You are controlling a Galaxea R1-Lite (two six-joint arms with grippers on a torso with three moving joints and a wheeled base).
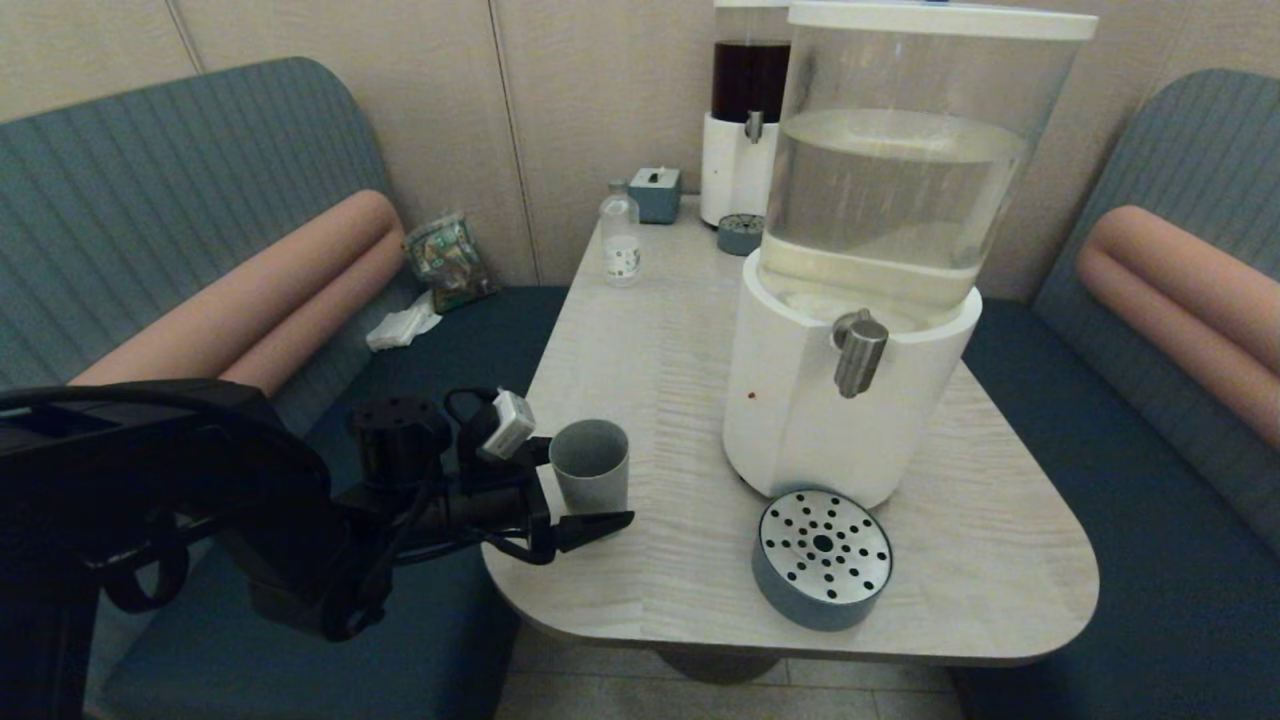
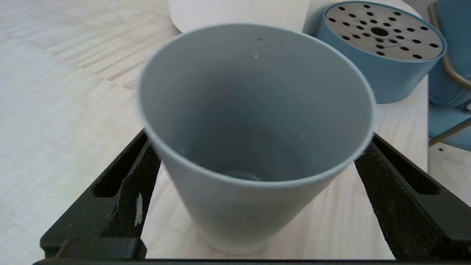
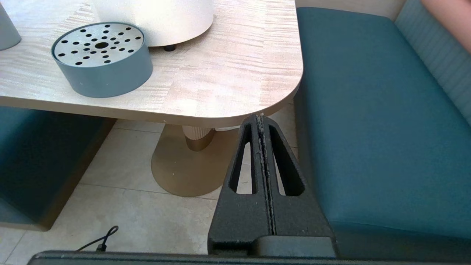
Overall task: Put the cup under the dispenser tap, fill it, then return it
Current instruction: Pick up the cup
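Note:
The grey-blue cup's opening (image 1: 589, 446) needs to stay free so the cup can be filled under the tap, so my left gripper will next grip the cup by its outer side (image 1: 594, 486).
The grey-blue cup (image 1: 590, 465) stands upright on the table (image 1: 660, 330) near its front left edge, left of the big white-based dispenser (image 1: 810, 400). My left gripper (image 1: 596, 490) is open, one finger on each side of the cup. In the left wrist view the cup (image 2: 254, 147) fills the space between the spread fingers (image 2: 128, 180), with gaps beside its lower body; it looks empty. The steel dispenser tap (image 1: 858, 350) juts out above a round perforated drip tray (image 1: 822, 555). My right gripper (image 3: 260, 119) is shut and empty, parked beside the table's front right corner.
A dark-red-liquid dispenser (image 1: 750, 110) with its own small tray (image 1: 740, 233), a small clear bottle (image 1: 621, 240) and a tissue box (image 1: 655, 192) stand at the back. Blue benches (image 1: 1130, 480) flank the table. The drip tray (image 2: 382, 48) lies to the right of the cup, slightly nearer the front.

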